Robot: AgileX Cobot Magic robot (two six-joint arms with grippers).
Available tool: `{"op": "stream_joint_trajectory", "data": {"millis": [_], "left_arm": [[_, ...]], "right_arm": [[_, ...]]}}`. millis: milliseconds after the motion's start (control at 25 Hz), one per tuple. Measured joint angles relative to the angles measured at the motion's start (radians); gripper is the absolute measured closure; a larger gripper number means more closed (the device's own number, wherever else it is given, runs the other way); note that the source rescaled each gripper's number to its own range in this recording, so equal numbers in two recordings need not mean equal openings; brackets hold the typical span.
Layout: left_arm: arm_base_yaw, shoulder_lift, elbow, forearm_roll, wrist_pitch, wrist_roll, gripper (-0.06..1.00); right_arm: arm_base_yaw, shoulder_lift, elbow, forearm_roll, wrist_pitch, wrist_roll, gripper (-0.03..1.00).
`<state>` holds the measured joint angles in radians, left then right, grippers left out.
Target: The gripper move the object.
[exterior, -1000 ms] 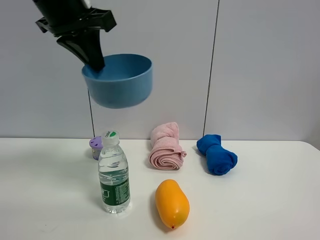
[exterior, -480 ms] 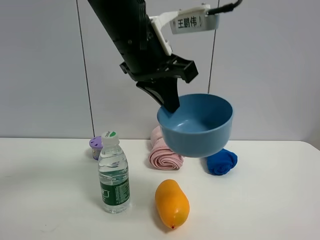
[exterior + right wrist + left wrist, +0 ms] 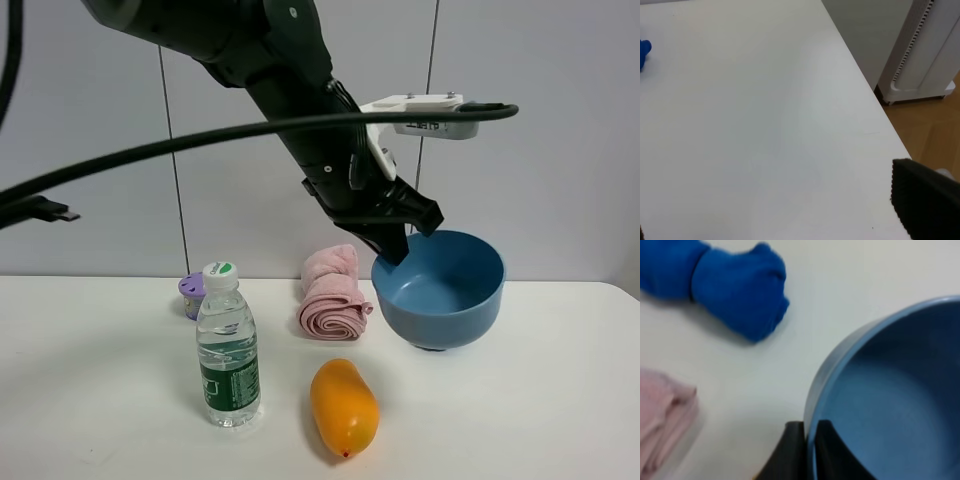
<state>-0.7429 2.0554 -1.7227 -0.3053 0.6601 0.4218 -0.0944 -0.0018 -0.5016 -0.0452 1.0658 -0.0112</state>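
The bowl's base is still above the white table in the exterior view, so the bowl comes down before my left gripper opens, or it would fall.
The light-blue bowl hangs upright, low over the white table, right of the pink towel; I cannot tell whether its base touches the table. My left gripper, a black claw on the dark arm reaching across from the upper left, is shut on the bowl's far-left rim. In the left wrist view the two black fingers pinch the bowl's rim, one inside and one outside. My right gripper is open and empty over bare table, with one black finger showing.
A water bottle and an orange mango stand in front. A rolled pink towel and a small purple pot sit behind. The dark-blue towel lies just beyond the bowl, hidden in the exterior view. The table's right edge drops to the floor.
The left arm carried the bowl from high at the upper left down and to the right, to just above the table in front of the blue towel.
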Motion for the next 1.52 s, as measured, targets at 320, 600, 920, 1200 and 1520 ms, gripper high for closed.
{"op": "stream_joint_trajectory", "data": {"millis": [320, 600, 920, 1200, 1520], "left_arm": [[-0.038, 0.172, -0.155, -0.035, 0.050, 0.058, 0.94], [-0.046, 0.281, -0.170, -0.059, 0.008, 0.141, 0.94], [-0.046, 0.331, -0.170, -0.056, -0.060, 0.192, 0.94], [-0.047, 0.342, -0.170, -0.014, -0.081, 0.193, 0.94], [-0.048, 0.342, -0.170, -0.012, -0.087, 0.193, 0.94]], "right_arm": [[0.000, 0.000, 0.000, 0.000, 0.000, 0.000, -0.03], [0.000, 0.000, 0.000, 0.000, 0.000, 0.000, -0.03], [0.000, 0.000, 0.000, 0.000, 0.000, 0.000, -0.03], [0.000, 0.000, 0.000, 0.000, 0.000, 0.000, -0.03], [0.000, 0.000, 0.000, 0.000, 0.000, 0.000, -0.03]]}}
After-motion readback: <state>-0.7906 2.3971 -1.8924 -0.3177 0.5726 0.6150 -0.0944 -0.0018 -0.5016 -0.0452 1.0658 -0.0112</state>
